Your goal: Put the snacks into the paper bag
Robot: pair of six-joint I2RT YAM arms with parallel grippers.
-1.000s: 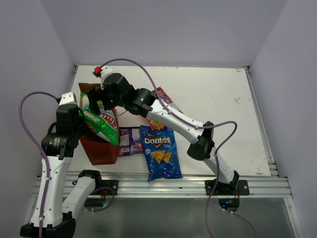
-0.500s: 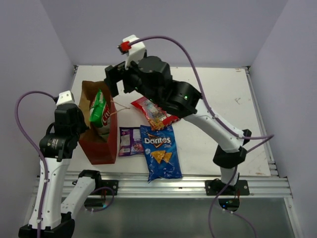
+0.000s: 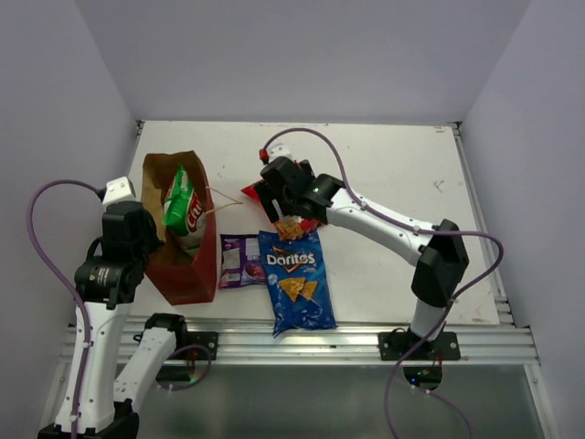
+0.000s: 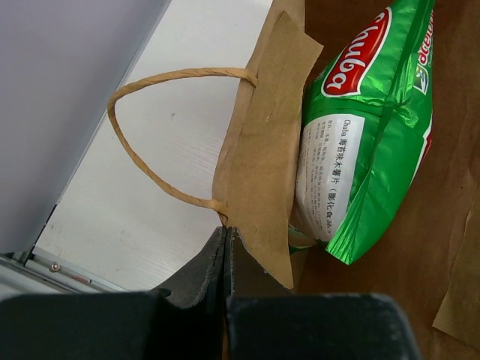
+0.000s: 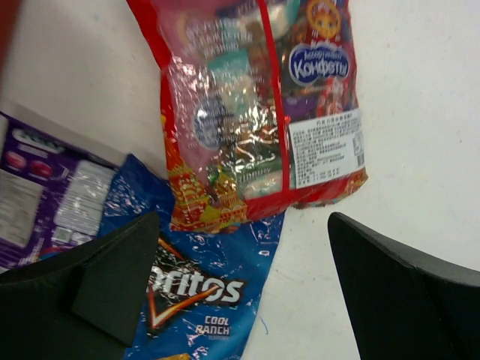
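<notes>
I need to grab the red snack-mix bag (image 3: 250, 194) with my right gripper by its left side edge, so I can lift it off the table and carry it to the paper bag.
The reddish-brown paper bag (image 3: 189, 274) stands open at the left with the green-white chip bag (image 3: 186, 203) inside it. My left gripper (image 3: 155, 245) is shut on the bag's left rim; the left wrist view shows its tips (image 4: 225, 231) pinching the tan wall (image 4: 262, 165) beside the chip bag (image 4: 367, 127). My right gripper (image 3: 288, 208) is open and empty, low over the red snack-mix bag (image 3: 250, 194). In the right wrist view its jaws (image 5: 244, 225) straddle that bag's lower end (image 5: 255, 112). The blue Doritos bag (image 3: 294, 279) and the purple packet (image 3: 242, 261) lie flat beside the paper bag.
The paper bag's string handle (image 4: 150, 82) loops over the table on the left. Another handle (image 3: 224, 203) sticks out to the right toward the red bag. The Doritos bag (image 5: 195, 300) lies partly under the red bag. A metal rail (image 3: 347, 334) runs along the near edge.
The green-white chip bag has dropped from my right gripper into the paper bag. My right arm rose, then swung right and came down open over the red snack-mix bag. The left arm held still.
</notes>
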